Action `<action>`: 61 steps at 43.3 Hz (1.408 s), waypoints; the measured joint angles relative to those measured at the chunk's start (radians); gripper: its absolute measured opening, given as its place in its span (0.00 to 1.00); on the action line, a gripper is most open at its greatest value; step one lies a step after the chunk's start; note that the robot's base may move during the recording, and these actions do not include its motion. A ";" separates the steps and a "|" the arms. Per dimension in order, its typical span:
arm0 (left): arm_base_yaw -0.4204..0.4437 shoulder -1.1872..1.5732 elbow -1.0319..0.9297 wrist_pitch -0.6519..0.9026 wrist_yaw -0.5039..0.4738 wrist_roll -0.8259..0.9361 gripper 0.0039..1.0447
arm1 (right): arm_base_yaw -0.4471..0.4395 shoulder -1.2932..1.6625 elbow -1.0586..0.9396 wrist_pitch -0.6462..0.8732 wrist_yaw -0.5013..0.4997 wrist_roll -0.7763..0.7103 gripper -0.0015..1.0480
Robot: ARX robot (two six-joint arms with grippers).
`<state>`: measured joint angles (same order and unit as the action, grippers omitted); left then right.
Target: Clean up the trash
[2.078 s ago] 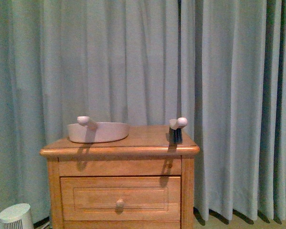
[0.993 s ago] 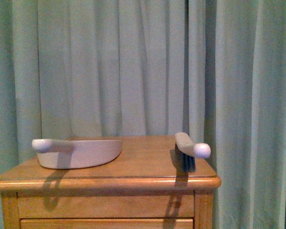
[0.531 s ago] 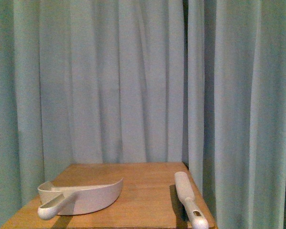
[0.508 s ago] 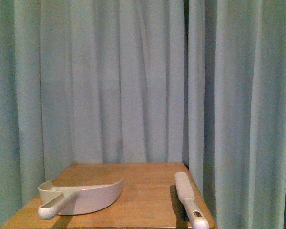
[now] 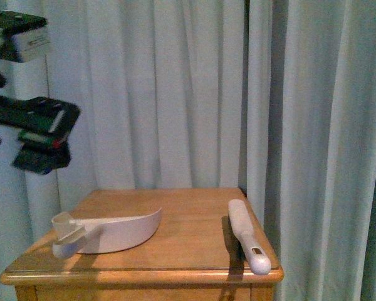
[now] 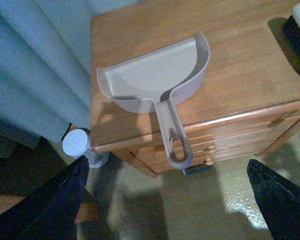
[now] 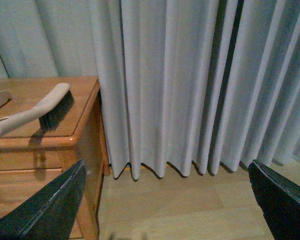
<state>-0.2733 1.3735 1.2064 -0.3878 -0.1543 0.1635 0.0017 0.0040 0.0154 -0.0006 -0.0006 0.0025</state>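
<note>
My right gripper will go to the hand brush and take it by its handle [image 5: 254, 254]. The dark bristles will then stay free to sweep up trash.
No white tissue wad shows in any view; the trash is out of sight. A pale pinkish-white dustpan [image 5: 119, 232] lies on the left of the wooden nightstand [image 5: 188, 210], handle over the front edge. In the left wrist view my left gripper [image 6: 165, 210] is open and empty, high above the dustpan [image 6: 155, 75] and its handle. My left arm [image 5: 41, 135] shows at the upper left of the front view. My right gripper [image 7: 165, 210] is open and empty, over the floor to the right of the nightstand [image 7: 40, 137].
A hand brush [image 5: 245, 235] with dark bristles lies along the nightstand's right edge; it also shows in the right wrist view [image 7: 32, 112]. Grey-blue curtains [image 5: 175, 94] hang behind and to the right. A small white round unit [image 6: 80, 145] stands on the floor left of the nightstand.
The front view has closed in on the nightstand and now looks down on its top. My left arm has come into view at the upper left.
</note>
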 joint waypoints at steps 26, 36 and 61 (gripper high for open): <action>-0.011 0.575 0.366 -0.082 -0.107 -0.180 0.93 | 0.000 0.000 0.000 0.000 0.000 0.000 0.93; 0.003 0.647 0.385 -0.070 -0.099 -0.192 0.93 | 0.000 0.000 0.000 0.000 0.000 0.000 0.93; 0.016 0.713 0.385 -0.026 -0.115 -0.195 0.80 | 0.000 0.000 0.000 0.000 0.000 0.000 0.93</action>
<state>-0.2569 2.0861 1.5917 -0.4137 -0.2695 -0.0311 0.0017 0.0040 0.0154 -0.0006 -0.0006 0.0025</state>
